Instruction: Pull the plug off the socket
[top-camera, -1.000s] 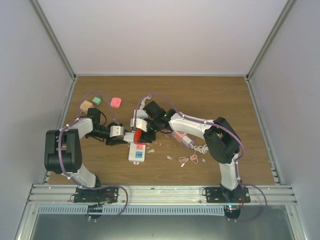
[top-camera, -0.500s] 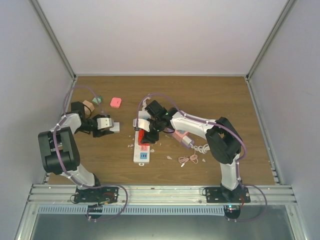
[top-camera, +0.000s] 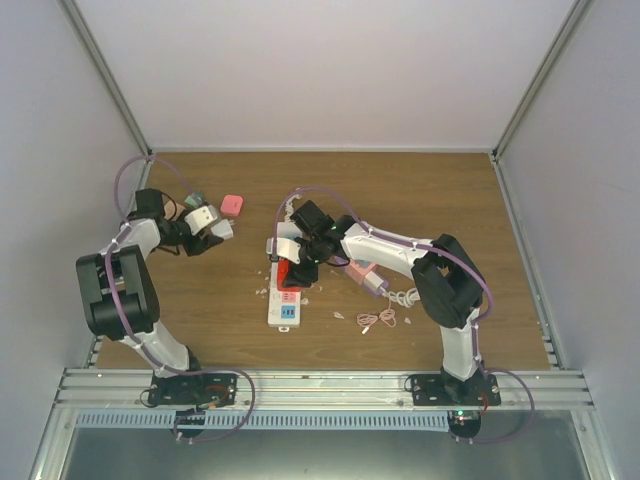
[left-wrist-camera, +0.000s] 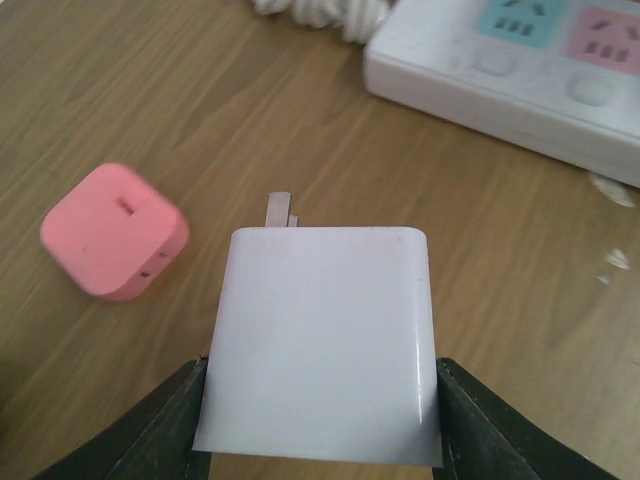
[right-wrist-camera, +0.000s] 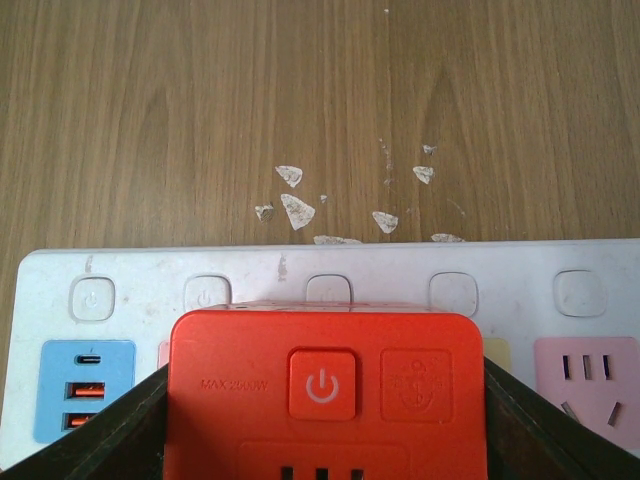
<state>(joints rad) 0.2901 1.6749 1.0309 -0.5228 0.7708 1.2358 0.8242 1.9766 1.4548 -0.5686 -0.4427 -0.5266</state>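
Observation:
The white plug (top-camera: 203, 217) would drop if my left gripper opened now. I should lower the plug about 6 cm and move it about 5 cm outward first, then let go.
My left gripper (top-camera: 212, 224) is shut on a white plug (top-camera: 203, 217), held off the table at the far left, apart from the white power strip (top-camera: 281, 305). In the left wrist view the plug (left-wrist-camera: 325, 340) fills the space between my jaws, its metal prongs (left-wrist-camera: 280, 208) bare and pointing away, with the strip (left-wrist-camera: 520, 75) beyond. My right gripper (top-camera: 291, 266) is shut on a red socket adapter (top-camera: 287, 274) that sits on the strip. The right wrist view shows the adapter (right-wrist-camera: 325, 385) on the strip (right-wrist-camera: 330, 275).
A pink cube charger (top-camera: 232, 205) (left-wrist-camera: 115, 232) and a green block (top-camera: 193, 199) lie by my left gripper. Another pink charger (top-camera: 362, 272), a white cable (top-camera: 403, 297) and a thin pink cable (top-camera: 380, 319) lie right of the strip. White chips (right-wrist-camera: 300, 208) litter the wood.
My left gripper has carried the white plug away from the strip, left and back towards the pink charger. The strip shifted slightly. My right gripper stays on the red adapter.

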